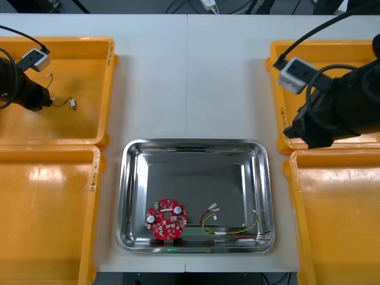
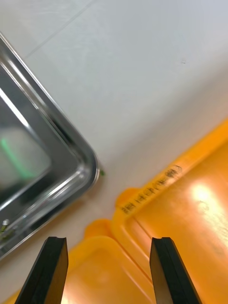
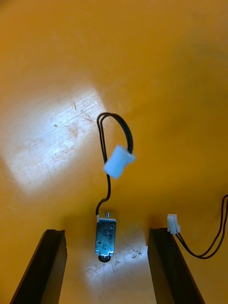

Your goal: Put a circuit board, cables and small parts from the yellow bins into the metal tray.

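I need to grab the small metal part next with my left gripper, holding it by the flat sides of its metal body (image 3: 105, 237), because the black cable loops slack.
My left gripper (image 3: 107, 232) is open low inside the far left yellow bin (image 1: 110, 89). Between its fingers lies a small metal part (image 3: 105, 237), whose black cable (image 3: 114, 128) loops up to a white plug (image 3: 118, 161). A second white plug (image 3: 173, 223) on a black cable rests by one finger (image 3: 166, 266). In the front view the left gripper (image 1: 35, 98) is at the bin's left side. My right gripper (image 2: 109, 240) is open and holds nothing, above the corners of the right bins (image 2: 156, 190) beside the metal tray (image 2: 71, 142). The tray (image 1: 133, 178) holds a red circuit board (image 1: 167, 218) and a red and yellow cable (image 1: 234, 227).
Two yellow bins stand at each side: near left (image 1: 47, 208), far right (image 1: 279, 65) and near right (image 1: 332, 208). The right arm (image 1: 338, 107) hangs over the far right bin. Bare table (image 1: 190, 77) lies between the bins beyond the tray.
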`<action>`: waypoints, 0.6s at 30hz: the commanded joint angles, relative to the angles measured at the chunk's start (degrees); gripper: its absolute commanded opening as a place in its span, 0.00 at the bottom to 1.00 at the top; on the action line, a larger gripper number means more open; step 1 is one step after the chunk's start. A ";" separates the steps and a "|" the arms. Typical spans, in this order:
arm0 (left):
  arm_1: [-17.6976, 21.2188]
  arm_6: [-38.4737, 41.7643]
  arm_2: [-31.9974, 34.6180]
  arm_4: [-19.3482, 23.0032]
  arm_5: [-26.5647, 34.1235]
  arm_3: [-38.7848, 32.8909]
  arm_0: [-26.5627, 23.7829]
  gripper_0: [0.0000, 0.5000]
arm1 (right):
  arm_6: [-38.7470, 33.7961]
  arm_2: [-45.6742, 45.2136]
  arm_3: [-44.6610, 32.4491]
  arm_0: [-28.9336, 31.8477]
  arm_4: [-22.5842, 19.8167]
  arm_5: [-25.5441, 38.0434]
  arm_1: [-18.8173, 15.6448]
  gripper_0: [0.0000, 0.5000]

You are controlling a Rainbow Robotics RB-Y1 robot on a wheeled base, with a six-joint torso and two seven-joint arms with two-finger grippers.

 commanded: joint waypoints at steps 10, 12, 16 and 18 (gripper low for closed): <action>-0.78 -8.71 1.65 2.03 -3.05 2.54 0.30 1.00 | 6.58 -8.47 16.36 -10.61 0.52 0.21 -7.87 1.00; -0.78 -8.79 1.56 2.21 -3.05 2.54 0.30 1.00 | 9.48 -9.79 19.62 -11.57 2.18 0.21 -8.22 1.00; -0.78 -8.79 1.65 2.21 -2.97 2.54 0.39 0.76 | 13.52 -11.64 24.36 -12.98 5.52 0.21 -8.48 1.00; -0.78 -8.88 1.65 2.38 -3.05 2.80 0.30 0.23 | 15.72 -12.69 27.44 -13.51 8.25 0.21 -8.57 1.00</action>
